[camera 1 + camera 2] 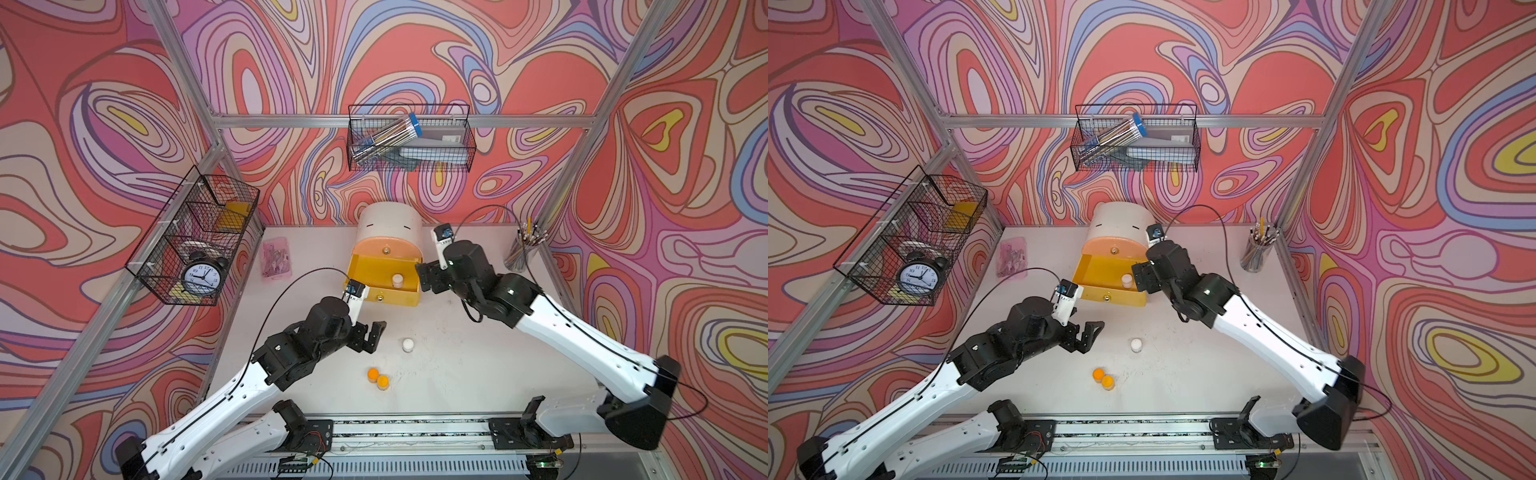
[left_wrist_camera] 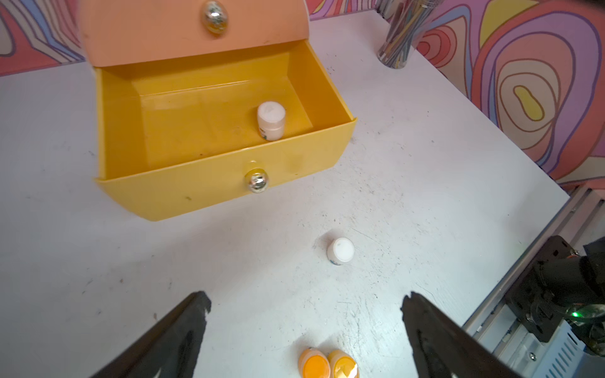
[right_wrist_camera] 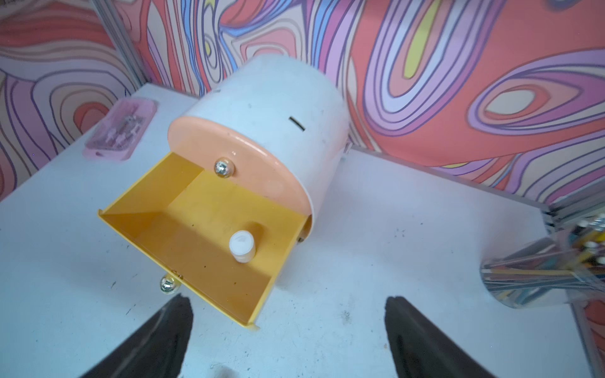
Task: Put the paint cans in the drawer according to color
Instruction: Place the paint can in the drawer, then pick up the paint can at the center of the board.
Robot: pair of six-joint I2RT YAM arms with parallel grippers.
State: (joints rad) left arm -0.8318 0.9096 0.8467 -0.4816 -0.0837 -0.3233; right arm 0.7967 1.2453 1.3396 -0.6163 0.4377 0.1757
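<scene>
The white can is to stand upright in the yellow drawer (image 1: 365,266) (image 2: 214,119), so the left gripper should grab the can by its top and leave its base free.
The cream drum cabinet (image 1: 388,222) has its yellow drawer (image 1: 365,266) pulled out, and one white paint can (image 1: 397,280) stands upright inside near the right wall. My right gripper (image 3: 288,300) hangs open and empty beside that drawer's right front corner. A second white can (image 1: 408,345) stands on the table. Two orange cans (image 1: 373,374) (image 1: 382,382) sit touching, nearer the front. My left gripper (image 2: 306,298) is open and empty above the table, left of the white can and behind the orange pair (image 2: 314,365).
A clear pencil cup (image 1: 521,249) stands at the back right corner and a pink case (image 1: 276,257) lies at the back left. Black wire baskets hang on the left wall (image 1: 195,241) and the back wall (image 1: 409,139). The peach drawer (image 3: 248,163) above is shut.
</scene>
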